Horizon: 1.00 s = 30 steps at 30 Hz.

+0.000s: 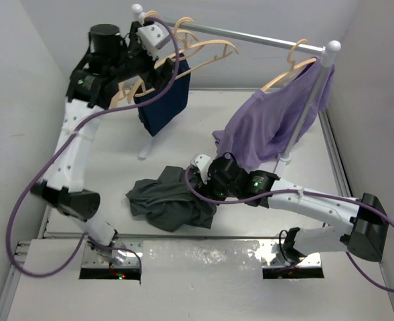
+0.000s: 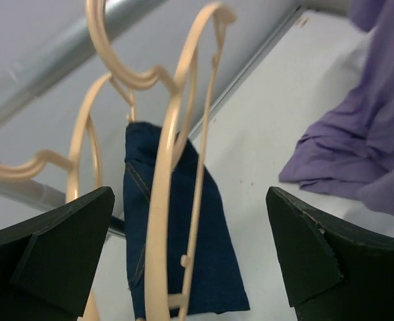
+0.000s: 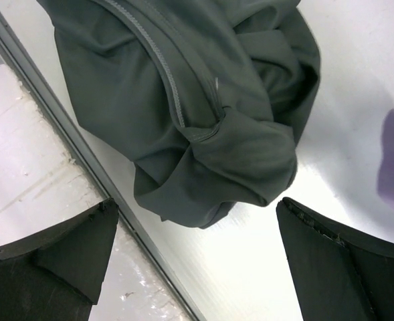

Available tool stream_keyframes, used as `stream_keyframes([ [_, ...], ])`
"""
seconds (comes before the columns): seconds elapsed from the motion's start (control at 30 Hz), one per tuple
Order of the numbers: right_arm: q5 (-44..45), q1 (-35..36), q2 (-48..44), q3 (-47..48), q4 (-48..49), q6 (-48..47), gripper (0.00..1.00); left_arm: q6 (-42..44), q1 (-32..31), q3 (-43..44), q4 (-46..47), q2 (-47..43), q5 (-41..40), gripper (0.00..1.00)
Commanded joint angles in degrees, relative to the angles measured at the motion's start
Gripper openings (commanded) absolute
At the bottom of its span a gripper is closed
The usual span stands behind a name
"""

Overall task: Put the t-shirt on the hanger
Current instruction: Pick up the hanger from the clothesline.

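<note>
My left gripper next grabs the hanger's near arm [image 1: 163, 62] to unhook and hand over the bare tan hanger [image 1: 210, 48]. The hanger's hook and far arm stay free.
The charcoal-grey t-shirt [image 1: 166, 197] lies crumpled on the table near the front edge. It fills the upper part of the right wrist view [image 3: 197, 114]. My right gripper [image 1: 195, 184] is open and empty, low over the shirt's right side, with the jaws either side of its lower fold [image 3: 197, 204]. My left gripper [image 1: 164, 61] is raised at the rail, open, with the bare tan hanger [image 2: 166, 200] between its jaws but not clamped. The hanger [image 1: 210, 48] hooks on the rail.
A metal rail [image 1: 250, 35] on white posts spans the back. A navy garment [image 1: 166, 100] hangs on the left, just behind the bare hanger [image 2: 210, 267]. A lilac shirt [image 1: 270, 124] hangs on the right and drapes onto the table [image 2: 357, 147]. A metal strip [image 3: 83, 160] edges the table.
</note>
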Motion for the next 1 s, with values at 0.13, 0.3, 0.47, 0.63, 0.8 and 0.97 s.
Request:
stream_keyframes([
  [0.13,-3.5,-0.1,-1.2,-4.0,6.0,4.2,0.99,-4.3,-0.3,6.7,10.2,4.8,-8.2,0.92],
  [0.3,-4.2,-0.1,-1.6,-5.9,7.5,5.1,0.99,-5.7,-0.6,2.1,11.2,5.0,-5.2,0.88],
  [0.47,-3.4,-0.1,-1.4,-5.3,6.7,4.0,0.99,-5.3,-1.1,-0.6,10.6,5.7,-3.9,0.82],
  [0.63,-3.5,-0.1,-1.1,-5.3,7.1,3.4,0.99,-4.0,-1.2,-1.8,11.6,7.6,-8.0,0.80],
  [0.8,-3.6,-0.1,-1.4,-7.1,8.0,5.0,0.99,-3.7,-1.2,-0.7,11.5,8.8,-8.0,0.56],
  [0.97,-3.0,-0.1,-2.9,-8.6,8.4,5.5,0.99,-2.6,-1.2,-2.2,9.7,8.7,-5.5,0.34],
])
